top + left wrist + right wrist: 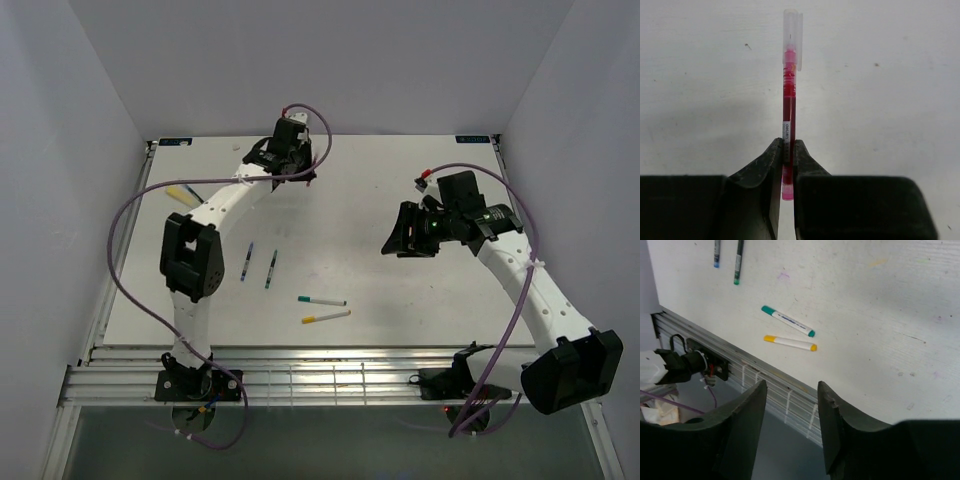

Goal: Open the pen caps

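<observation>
The red pen [789,100] is to be opened next, so the right gripper needs to grab its clear cap [791,38] at the pen's far end. The left gripper keeps the pen's body.
My left gripper [788,150] is shut on the lower part of a slim red pen [789,100]. The pen points away over the white table, and its clear cap [792,30] is on the far end. In the top view this gripper [292,168] is at the far middle of the table. My right gripper [792,390] is open and empty, held above the table at the right [394,243]. A white pen with green ends [787,321] and a white pen with yellow ends [790,342] lie near the front edge. Both show in the top view, the green one [321,300] and the yellow one [326,317].
Two slim dark pens [246,262] [271,268] lie left of centre, one blue-tipped [717,252], one green-tipped [739,262]. A yellow highlighter [180,192] lies at the far left beside the left arm. A slatted metal rail [330,380] runs along the table's front edge.
</observation>
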Motion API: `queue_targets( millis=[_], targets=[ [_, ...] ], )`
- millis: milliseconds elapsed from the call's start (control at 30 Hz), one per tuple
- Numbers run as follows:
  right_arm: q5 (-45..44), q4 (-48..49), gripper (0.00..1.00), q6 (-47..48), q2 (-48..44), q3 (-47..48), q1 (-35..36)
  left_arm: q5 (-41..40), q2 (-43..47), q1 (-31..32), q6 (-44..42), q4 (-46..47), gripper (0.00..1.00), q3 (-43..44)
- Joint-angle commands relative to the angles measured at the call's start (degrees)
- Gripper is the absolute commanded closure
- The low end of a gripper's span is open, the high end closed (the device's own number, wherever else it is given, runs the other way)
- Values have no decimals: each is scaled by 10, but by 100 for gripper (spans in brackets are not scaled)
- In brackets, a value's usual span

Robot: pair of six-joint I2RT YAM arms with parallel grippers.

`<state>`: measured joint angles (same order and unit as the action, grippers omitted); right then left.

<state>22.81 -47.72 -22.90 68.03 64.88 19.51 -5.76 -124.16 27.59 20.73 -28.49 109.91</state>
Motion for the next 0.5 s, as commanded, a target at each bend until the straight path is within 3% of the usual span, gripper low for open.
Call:
queue_targets(
  millis=[0, 200, 467],
  targets=[
    [44, 38, 45, -25, 37, 52, -10, 113, 182, 3, 14, -11, 100, -84],
    [139, 129, 41, -82, 111, 105, -18, 225, 334, 11, 27, -32, 100, -238],
    [196, 277, 39, -226, 174, 161, -7, 222, 525, 25, 77, -43, 100, -397]
  ],
)
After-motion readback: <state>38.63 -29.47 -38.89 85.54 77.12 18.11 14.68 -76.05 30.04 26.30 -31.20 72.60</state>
